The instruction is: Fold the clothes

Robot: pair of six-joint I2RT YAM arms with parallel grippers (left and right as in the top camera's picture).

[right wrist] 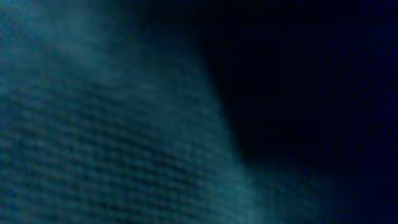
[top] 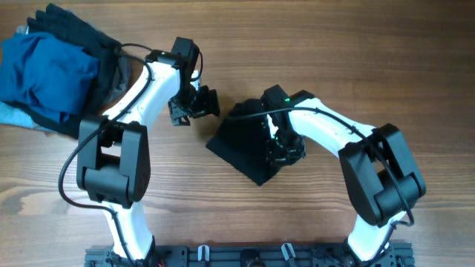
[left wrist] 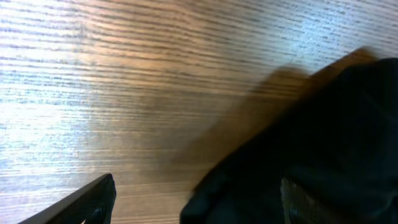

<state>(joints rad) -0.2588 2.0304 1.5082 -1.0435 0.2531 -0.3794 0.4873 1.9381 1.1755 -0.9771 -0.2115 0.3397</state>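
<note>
Next, my left gripper takes hold of the folded black shirt by the edge facing that gripper, layers together, to set it folded on the pile.
The black shirt (top: 241, 141) lies as a small folded bundle on the wooden table (top: 223, 222), near the middle. My left gripper (top: 194, 106) is open, just left of the bundle's upper left edge. In the left wrist view its two fingers (left wrist: 199, 202) stand wide apart, with the black fabric (left wrist: 323, 137) reaching in over the right finger. My right gripper (top: 286, 148) is down on the bundle's right side. The right wrist view is filled with close, dark woven fabric (right wrist: 124, 137), so its fingers are hidden.
A pile of other clothes sits at the back left corner: a blue garment (top: 44, 74), a black one (top: 74, 30), a grey one (top: 117, 74) and a pale blue edge (top: 15, 115). The left arm's white link passes beside this pile.
</note>
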